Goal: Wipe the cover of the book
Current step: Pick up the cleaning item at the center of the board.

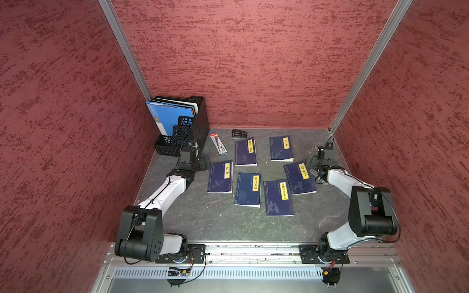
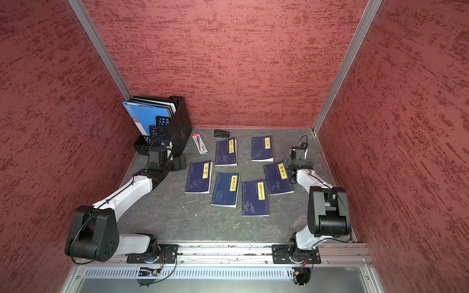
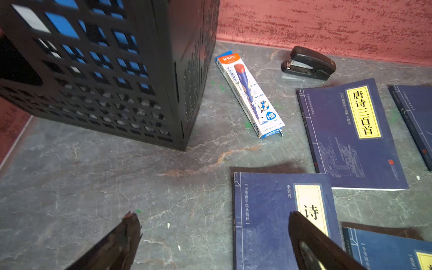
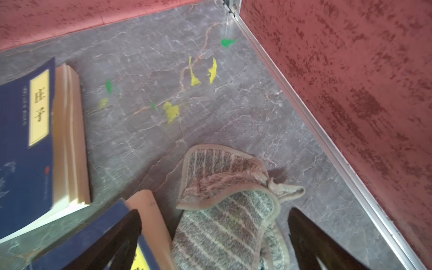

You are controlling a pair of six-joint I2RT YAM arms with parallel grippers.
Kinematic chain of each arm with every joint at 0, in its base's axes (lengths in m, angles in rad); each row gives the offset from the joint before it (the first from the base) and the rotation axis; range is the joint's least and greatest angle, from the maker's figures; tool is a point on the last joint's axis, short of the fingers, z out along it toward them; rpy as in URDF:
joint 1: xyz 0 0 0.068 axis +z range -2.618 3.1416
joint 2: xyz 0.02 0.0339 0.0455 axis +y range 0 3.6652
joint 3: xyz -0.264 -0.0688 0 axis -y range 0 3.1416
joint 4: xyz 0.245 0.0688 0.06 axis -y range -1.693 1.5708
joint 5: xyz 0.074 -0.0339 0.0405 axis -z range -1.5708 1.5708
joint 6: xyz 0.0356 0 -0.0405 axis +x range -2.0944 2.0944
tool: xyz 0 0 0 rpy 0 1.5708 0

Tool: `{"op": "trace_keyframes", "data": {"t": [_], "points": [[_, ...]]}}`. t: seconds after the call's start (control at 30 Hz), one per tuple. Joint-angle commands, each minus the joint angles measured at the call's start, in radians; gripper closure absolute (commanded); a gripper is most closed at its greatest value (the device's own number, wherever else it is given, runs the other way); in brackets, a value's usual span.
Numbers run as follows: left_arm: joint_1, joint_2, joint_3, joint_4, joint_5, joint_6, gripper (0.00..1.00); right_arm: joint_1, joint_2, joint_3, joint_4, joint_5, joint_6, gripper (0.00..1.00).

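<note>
The folded striped cloth (image 4: pixel 224 187) needs to be grabbed next by my right gripper, across its striped body. The cloth's far folded flap then stays free to wipe the book's cover.
Several dark blue books with yellow title labels lie flat on the grey marble table (image 1: pixel 203 218). My left gripper (image 3: pixel 214 217) is open and empty above the left edge of the leftmost book (image 3: pixel 264 210); in a top view it (image 1: pixel 206 162) hovers beside that book (image 1: pixel 220 177). My right gripper (image 4: pixel 215 211) is open at the table's right side. A folded grey-brown striped cloth (image 4: pixel 224 187) lies on the table between its fingers, which stand clear of it. One finger (image 4: pixel 121 233) hangs over the corner of the rightmost book (image 4: pixel 105 224), seen in a top view (image 1: pixel 299 178).
A black mesh file holder (image 1: pixel 185 126) with blue folders fills the back left corner. A pencil box (image 1: pixel 218 143) and a black stapler (image 1: pixel 239 133) lie near the back wall. Red walls enclose three sides; the right wall's metal edge (image 4: pixel 315 121) runs close to the cloth.
</note>
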Motion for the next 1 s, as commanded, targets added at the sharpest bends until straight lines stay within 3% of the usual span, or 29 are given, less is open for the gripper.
{"op": "trace_keyframes", "data": {"t": [0.0,0.73,0.83,0.97], "points": [[-0.007,-0.011,0.029,-0.033,0.022,-0.023,0.00,-0.040,0.023,0.029,-0.071,-0.063,0.021,0.03],[-0.022,0.079,0.086,-0.083,0.037,-0.041,0.00,-0.132,0.224,0.084,-0.098,-0.243,-0.036,0.02],[-0.024,0.080,0.086,-0.086,0.034,-0.041,0.00,-0.135,0.239,0.092,-0.104,-0.228,-0.036,0.06],[-0.026,0.082,0.089,-0.088,0.034,-0.041,0.00,-0.139,0.246,0.100,-0.113,-0.207,-0.039,0.20]]}}
